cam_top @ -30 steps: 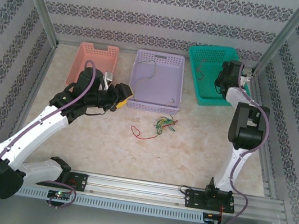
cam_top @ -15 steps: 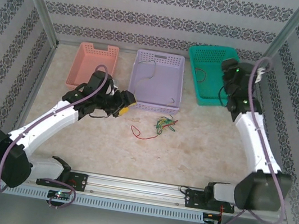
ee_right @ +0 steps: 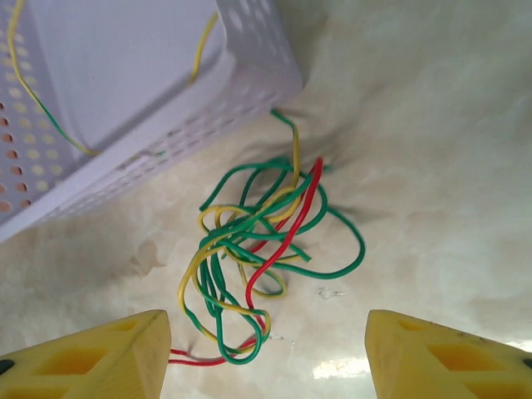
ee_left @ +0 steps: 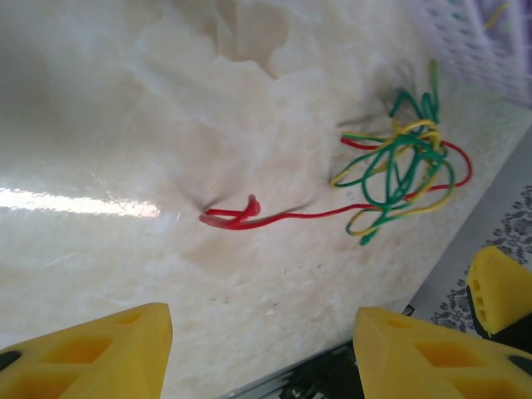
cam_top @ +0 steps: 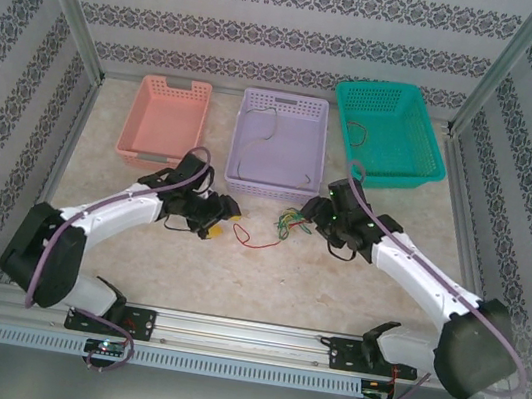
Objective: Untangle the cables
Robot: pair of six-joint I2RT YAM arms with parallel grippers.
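My left gripper will next grab the red cable's folded end outside the tangle to pull it free.
The cables (cam_top: 292,223) lie in a small green, yellow and red tangle on the table, just in front of the lilac basket (cam_top: 272,192). One red cable (cam_top: 255,242) trails out to the left. My left gripper (cam_top: 221,223) hangs open just left of that red end; its yellow fingers (ee_left: 91,353) frame bare table below the red cable (ee_left: 274,214) and the tangle (ee_left: 399,170). On the tangle's right side my right gripper (cam_top: 321,212) hovers open. The tangle (ee_right: 249,224) lies just ahead of its fingertips (ee_right: 449,357), and nothing is between them.
Three baskets line the back: pink (cam_top: 160,154), lilac, and teal (cam_top: 422,174). A thin cable (cam_top: 269,125) lies in the lilac one, and another (cam_top: 358,129) in the teal one. The lilac basket's wall (ee_right: 166,116) is close to my right gripper. Metal rails run along both sides.
My right arm has swung from the teal basket down to the tangle's right side. The left gripper has moved right and nearer, toward the red cable's end.
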